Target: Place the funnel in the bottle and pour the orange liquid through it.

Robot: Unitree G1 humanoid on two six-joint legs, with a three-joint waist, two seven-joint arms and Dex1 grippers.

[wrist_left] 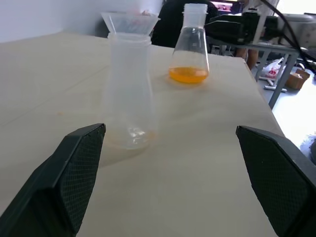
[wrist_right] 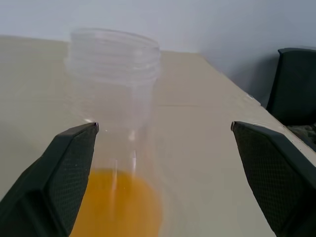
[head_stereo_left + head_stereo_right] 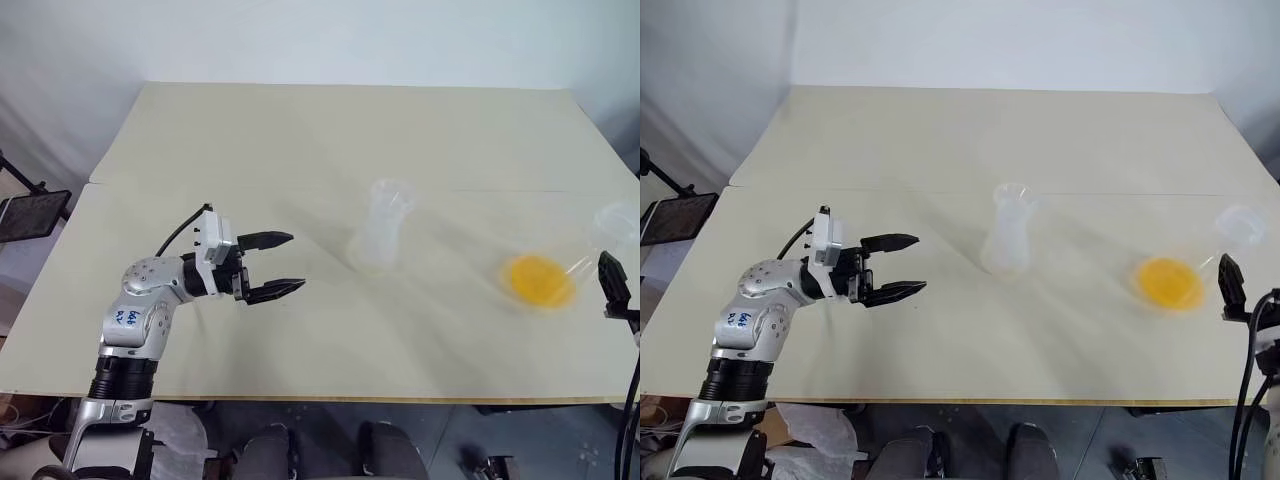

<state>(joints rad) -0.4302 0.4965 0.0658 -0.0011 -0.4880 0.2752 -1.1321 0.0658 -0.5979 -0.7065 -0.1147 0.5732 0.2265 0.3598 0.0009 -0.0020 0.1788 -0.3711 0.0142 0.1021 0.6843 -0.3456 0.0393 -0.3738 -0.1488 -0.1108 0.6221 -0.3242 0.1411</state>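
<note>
My right gripper should move about 5 cm toward the flask's neck (image 2: pixel 114 64) and about 1 cm up before it closes on the neck, since its fingers stand short of it and closing now would miss.
The frosted bottle (image 3: pixel 380 240) stands upright mid-table with the small clear funnel (image 1: pixel 130 22) seated in its neck. To its right is a clear conical flask (image 2: pixel 116 74) holding the orange liquid (image 3: pixel 540 281) in its base. My left gripper (image 3: pixel 296 262) is open, level, pointing right at the bottle with a clear gap between them. My right gripper (image 2: pixel 164 126) is open at the table's right edge. Its fingers (image 2: pixel 69 168) stand short of the flask's neck, which sits off-centre ahead of them, and nothing is gripped.
The beige table (image 3: pixel 300 140) has a seam running across its middle and its front edge lies just below my arms. A black screen (image 3: pixel 30 215) stands off its left side. Desks and clutter (image 1: pixel 256 29) stand beyond the right side.
</note>
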